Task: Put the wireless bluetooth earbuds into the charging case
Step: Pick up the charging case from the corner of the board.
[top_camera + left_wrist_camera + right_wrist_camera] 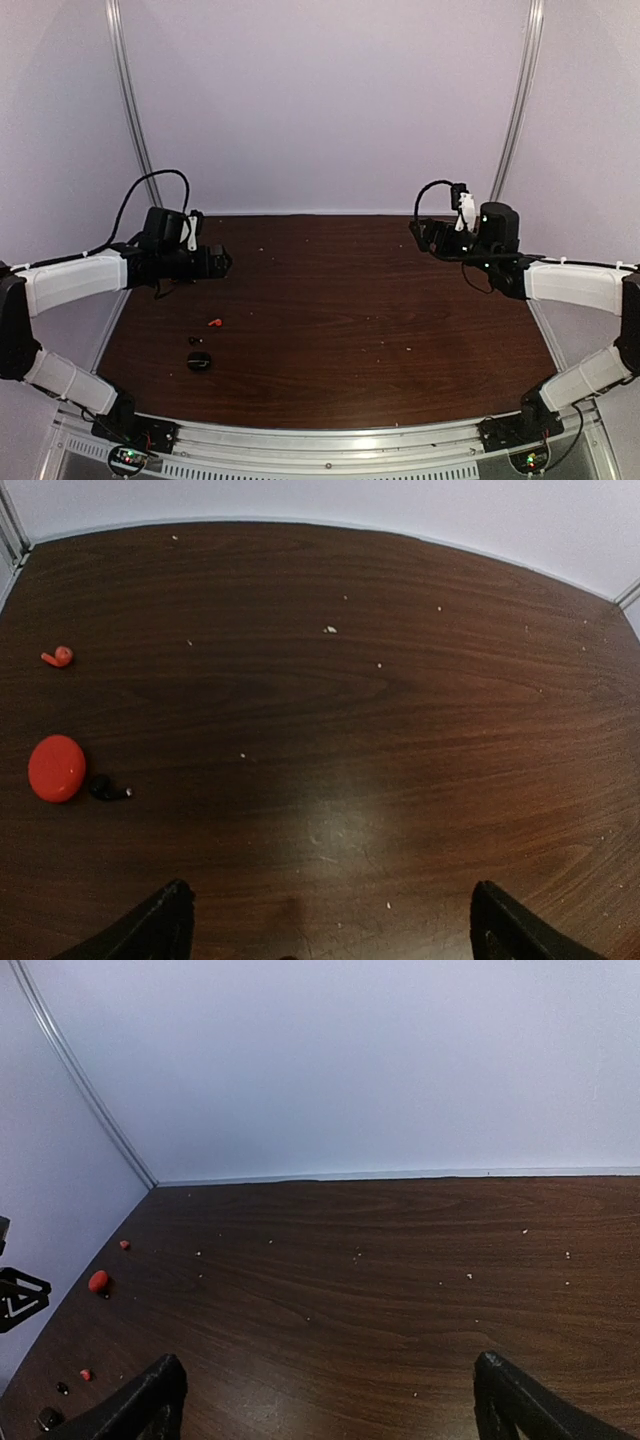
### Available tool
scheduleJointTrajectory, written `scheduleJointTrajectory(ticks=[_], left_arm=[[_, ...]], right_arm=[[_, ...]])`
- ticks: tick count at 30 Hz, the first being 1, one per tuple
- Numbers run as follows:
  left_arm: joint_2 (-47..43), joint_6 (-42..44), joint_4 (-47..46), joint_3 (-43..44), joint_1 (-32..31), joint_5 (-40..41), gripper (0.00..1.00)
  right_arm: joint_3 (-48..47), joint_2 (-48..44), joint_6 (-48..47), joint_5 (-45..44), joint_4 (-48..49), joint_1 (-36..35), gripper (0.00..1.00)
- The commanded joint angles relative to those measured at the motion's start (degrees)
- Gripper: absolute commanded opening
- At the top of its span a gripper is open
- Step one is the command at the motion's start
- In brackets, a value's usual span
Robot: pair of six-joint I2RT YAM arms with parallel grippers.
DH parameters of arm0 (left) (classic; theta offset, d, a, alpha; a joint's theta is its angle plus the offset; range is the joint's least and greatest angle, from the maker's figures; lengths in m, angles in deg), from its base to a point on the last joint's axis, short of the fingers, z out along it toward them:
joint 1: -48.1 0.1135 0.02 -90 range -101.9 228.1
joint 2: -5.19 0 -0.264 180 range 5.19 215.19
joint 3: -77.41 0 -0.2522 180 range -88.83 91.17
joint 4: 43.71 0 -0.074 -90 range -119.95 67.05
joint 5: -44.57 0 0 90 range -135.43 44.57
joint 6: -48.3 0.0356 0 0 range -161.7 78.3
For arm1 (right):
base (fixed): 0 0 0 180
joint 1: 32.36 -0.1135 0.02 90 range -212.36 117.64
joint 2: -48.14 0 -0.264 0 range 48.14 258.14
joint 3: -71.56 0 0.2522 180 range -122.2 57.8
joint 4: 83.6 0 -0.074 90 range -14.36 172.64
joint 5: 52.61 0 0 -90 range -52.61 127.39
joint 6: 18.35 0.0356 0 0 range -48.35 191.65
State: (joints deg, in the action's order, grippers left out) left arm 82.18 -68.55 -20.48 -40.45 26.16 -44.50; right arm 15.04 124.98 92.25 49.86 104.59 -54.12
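I will next grab the dark charging case by its opposite ends with my left gripper, leaving its middle free for my right gripper to take hold of.
The charging case lies at the near left of the table, dark from above, and the red puck in the left wrist view is a second case, farther back. A black earbud lies right beside each. A red earbud lies a little farther back from each. My left gripper hovers behind the near case, open and empty. My right gripper is open and empty at the far right. In the right wrist view the cases and red earbuds show far left.
The dark wood table carries small pale crumbs. White walls with metal corner rails close in the back and sides. The arm bases sit along the near edge.
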Motion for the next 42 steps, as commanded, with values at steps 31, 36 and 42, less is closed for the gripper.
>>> scheduleJointTrajectory(ticks=[31,36,42], left_arm=[[-7.19,-31.48,26.92,-15.77,-13.12,4.75,0.81],[-4.92,-32.85,26.57,-15.69,-15.57,6.09,0.76],[-3.27,-31.36,25.29,-16.10,-16.21,6.68,0.68]], right_arm=[[-0.39,0.03,-7.19,2.21,-2.17,-10.49,1.00],[-0.22,-1.39,-7.86,-3.37,-1.27,-10.50,1.00],[0.04,-3.32,-6.25,-8.25,1.02,-10.41,1.00]])
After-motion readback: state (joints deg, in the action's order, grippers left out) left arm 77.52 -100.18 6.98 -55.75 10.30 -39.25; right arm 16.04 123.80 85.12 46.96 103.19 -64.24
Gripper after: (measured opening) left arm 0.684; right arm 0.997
